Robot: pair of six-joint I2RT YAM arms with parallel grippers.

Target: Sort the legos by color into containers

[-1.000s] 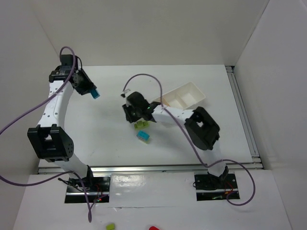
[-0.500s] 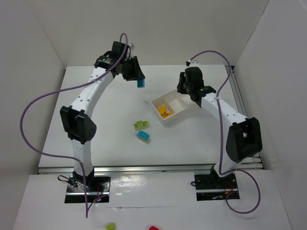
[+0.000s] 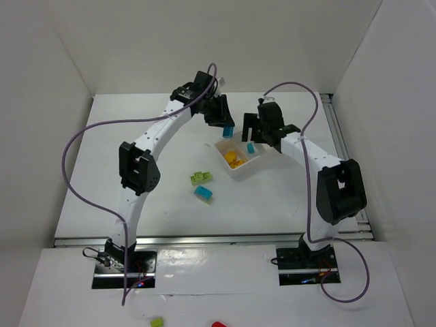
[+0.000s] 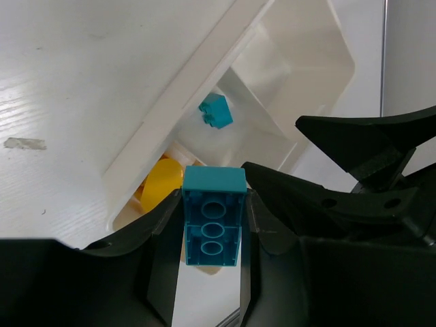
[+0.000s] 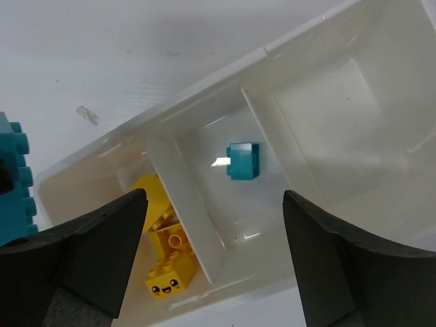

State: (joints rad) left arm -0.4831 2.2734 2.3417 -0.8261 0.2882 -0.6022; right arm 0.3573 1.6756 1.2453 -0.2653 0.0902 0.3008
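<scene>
The robot needs to move its left gripper about 6 cm to the right and about 2 cm down before letting go of the cyan lego: yellow legos are below it, and it would end short of the tray's middle section if the gripper opened now.
My left gripper (image 3: 227, 128) is shut on a cyan lego (image 4: 212, 219), held above the near-left end of the white containers tray (image 3: 238, 173). My right gripper (image 5: 214, 253) stands open over the tray with nothing between its fingers. Below it a small cyan lego (image 5: 243, 161) lies alone in the middle compartment. Yellow legos (image 5: 165, 253), one with a smiling face, fill the end compartment. In the top view a lime green lego (image 3: 200, 178) and a cyan-and-yellow lego (image 3: 204, 194) lie on the table in front of the tray.
The tray's far compartment (image 5: 347, 109) holds nothing. The two grippers hang close together over the tray. White walls enclose the table, and a rail (image 3: 347, 163) runs along its right edge. A green piece (image 3: 157, 321) and a red piece (image 3: 218, 325) lie off the table, near the bases.
The right arm rose from the table to the tray, opened and let the small cyan lego fall into the middle compartment. The left arm swung right with its cyan lego to the tray.
</scene>
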